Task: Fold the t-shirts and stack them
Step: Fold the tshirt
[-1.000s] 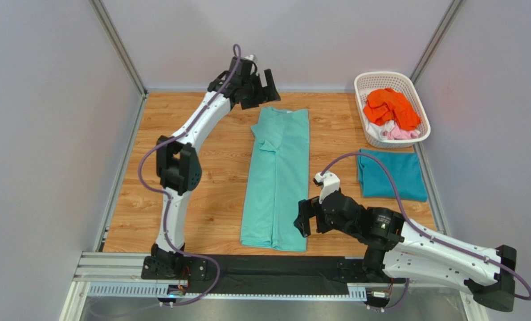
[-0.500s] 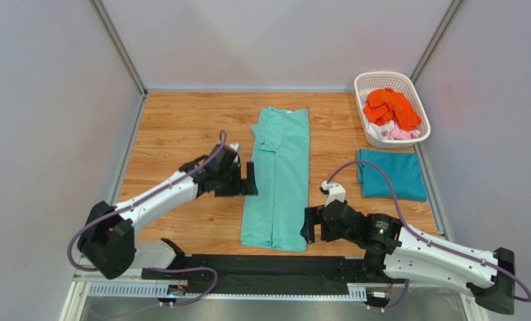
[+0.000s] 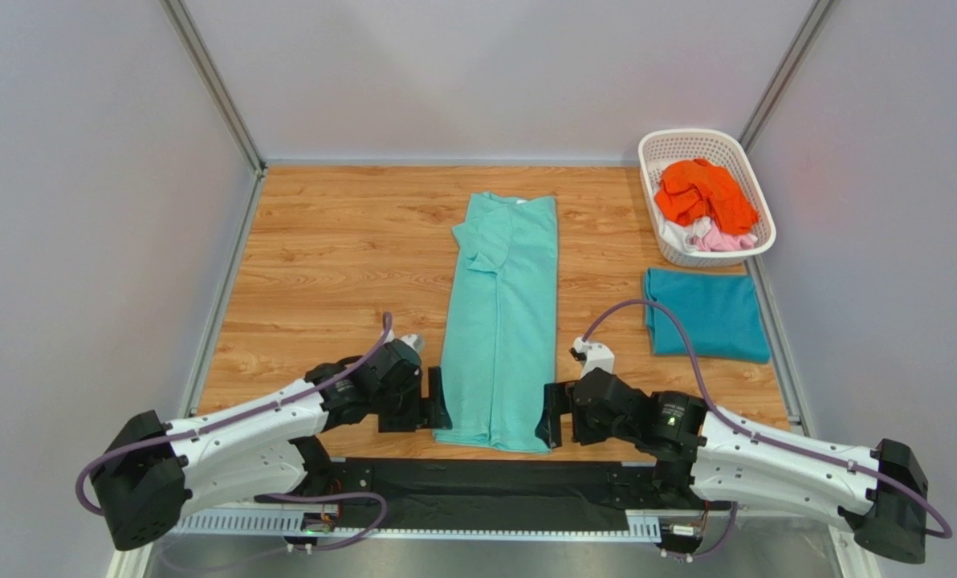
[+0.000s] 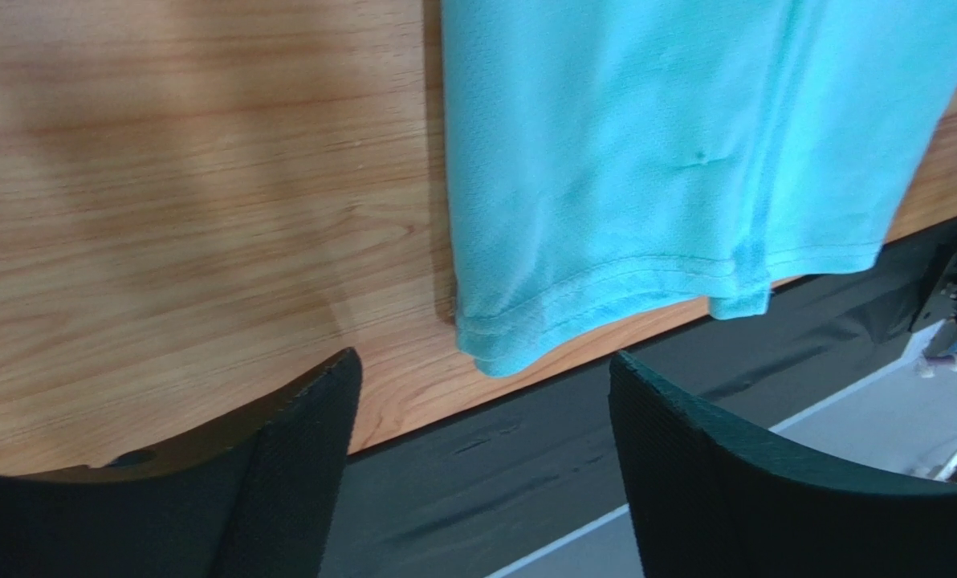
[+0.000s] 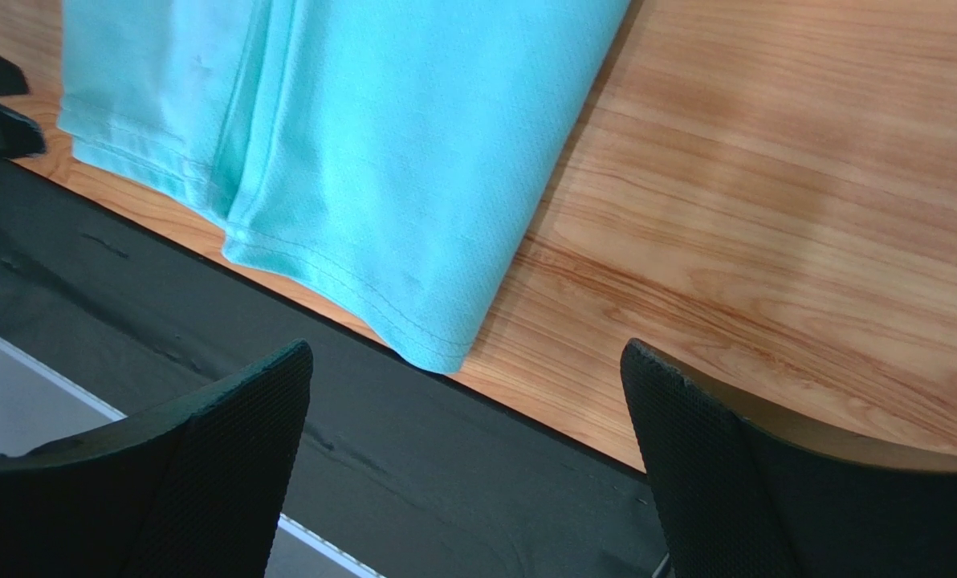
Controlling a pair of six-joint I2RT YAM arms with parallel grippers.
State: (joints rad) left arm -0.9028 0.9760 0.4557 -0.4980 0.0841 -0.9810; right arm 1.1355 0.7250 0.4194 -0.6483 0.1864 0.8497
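The near corner of the mint green t-shirt's hem (image 3: 545,447) (image 5: 439,344) is opposite my left gripper. My right gripper will grab the t-shirt there next, to fold it evenly.
A mint green t-shirt (image 3: 504,319) lies folded into a long narrow strip down the middle of the table, its hem at the near edge. My left gripper (image 3: 435,400) is open and empty just left of the hem's left corner (image 4: 495,343). My right gripper (image 3: 550,416) is open and empty just right of the hem's right corner (image 5: 429,343). A folded teal blue t-shirt (image 3: 707,316) lies flat at the right. Orange (image 3: 703,193), white and pink t-shirts sit bunched in the basket.
The white lattice basket (image 3: 658,154) stands at the back right corner. A black strip (image 3: 495,482) runs along the table's near edge under both grippers. Grey walls close in the table on three sides.
My left arm has swung from the far end of the mint shirt down to its near left corner. My right gripper has dropped slightly toward the near right corner.
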